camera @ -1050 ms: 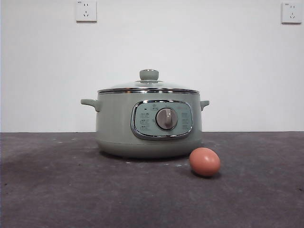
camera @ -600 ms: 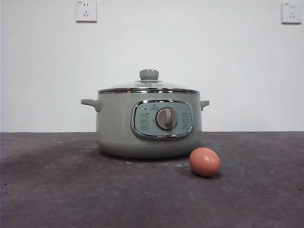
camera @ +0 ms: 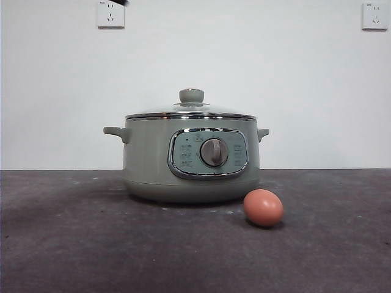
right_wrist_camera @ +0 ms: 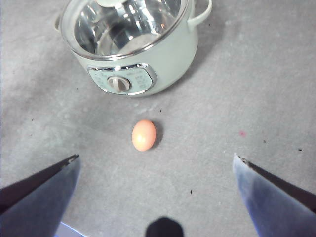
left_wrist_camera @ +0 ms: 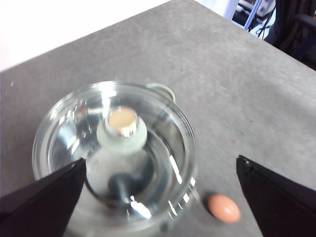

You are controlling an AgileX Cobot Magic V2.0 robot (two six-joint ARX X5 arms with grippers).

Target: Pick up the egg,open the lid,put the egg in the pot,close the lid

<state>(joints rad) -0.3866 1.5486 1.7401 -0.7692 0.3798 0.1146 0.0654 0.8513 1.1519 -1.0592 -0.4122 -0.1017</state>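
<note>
The left gripper grabs the glass lid by its narrow round knob next, since the lid spreads too wide for the fingertips.
The sage-green pot stands at the middle of the table with the glass lid closed on it. The brown-orange egg lies on the table in front of the pot, to its right. In the left wrist view my left gripper is open and empty, high above the lid and its knob; the egg shows beside the pot. In the right wrist view my right gripper is open and empty, high above the egg, with the pot beyond it.
The dark grey table spreads around the pot. A white wall with two sockets stands behind. A black arm tip shows at the top edge of the front view.
A small black arm tip has come into the top edge of the front view. Pot, lid and egg have not moved.
</note>
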